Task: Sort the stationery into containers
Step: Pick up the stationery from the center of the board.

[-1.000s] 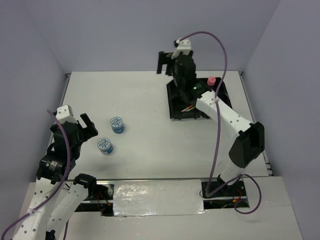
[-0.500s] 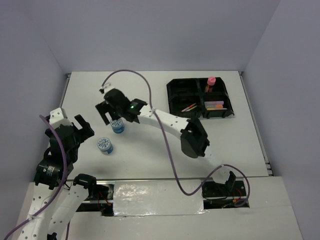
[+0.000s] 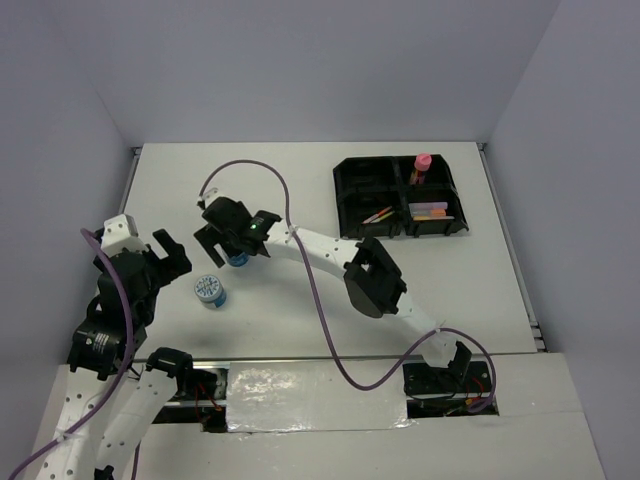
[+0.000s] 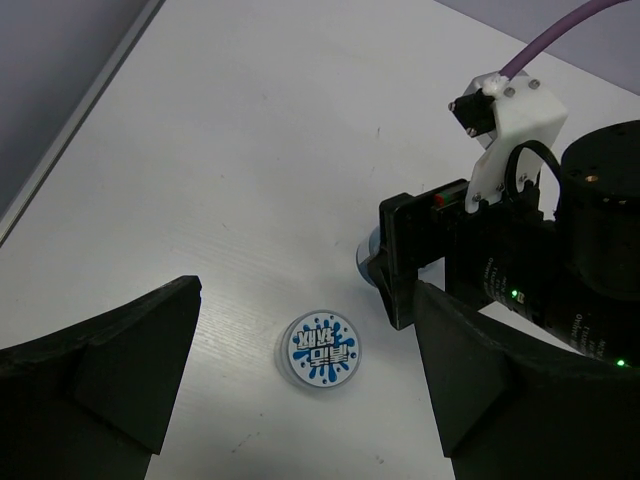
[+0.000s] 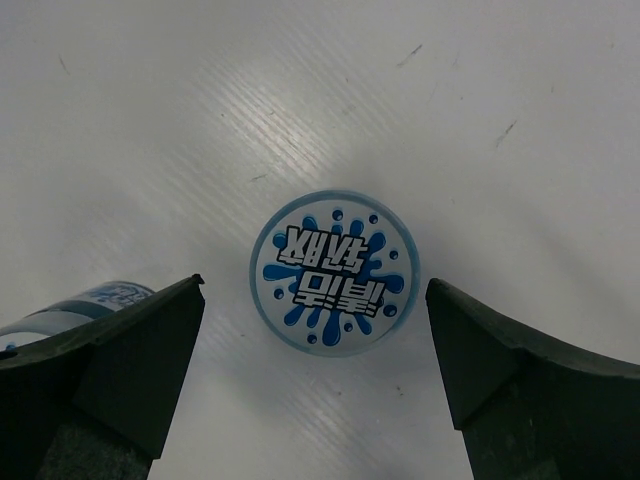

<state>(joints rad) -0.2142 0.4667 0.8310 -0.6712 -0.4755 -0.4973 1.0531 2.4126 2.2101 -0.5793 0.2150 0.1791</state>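
The robot's right gripper isn't ready to close on the farther tub yet and should go lower first, as the right wrist view shows its fingers above the top side of the farther tub.
Two round blue-white lidded tubs lie flat at the left of the table. My right gripper point(image 3: 228, 248) hangs open over the farther tub point(image 3: 238, 259), which shows between its fingers point(image 5: 334, 272) in the right wrist view. The nearer tub point(image 3: 209, 290) lies just ahead of my open left gripper point(image 3: 177, 258) and sits between its fingers point(image 4: 319, 348) in the left wrist view. The black four-compartment tray point(image 3: 350, 190) stands at the far right. It holds a pink-capped glue stick point(image 3: 422, 161), thin pens point(image 3: 377, 215) and markers point(image 3: 430, 210).
The right arm's white links point(image 3: 330, 252) stretch across the middle of the table from the near right. Its purple cable point(image 3: 245, 170) loops above the left half. Grey walls close the table at the left, back and right.
The right arm has swung from above the tray across to the left and come down over the farther lidded tub. The left gripper drew back slightly toward the left.
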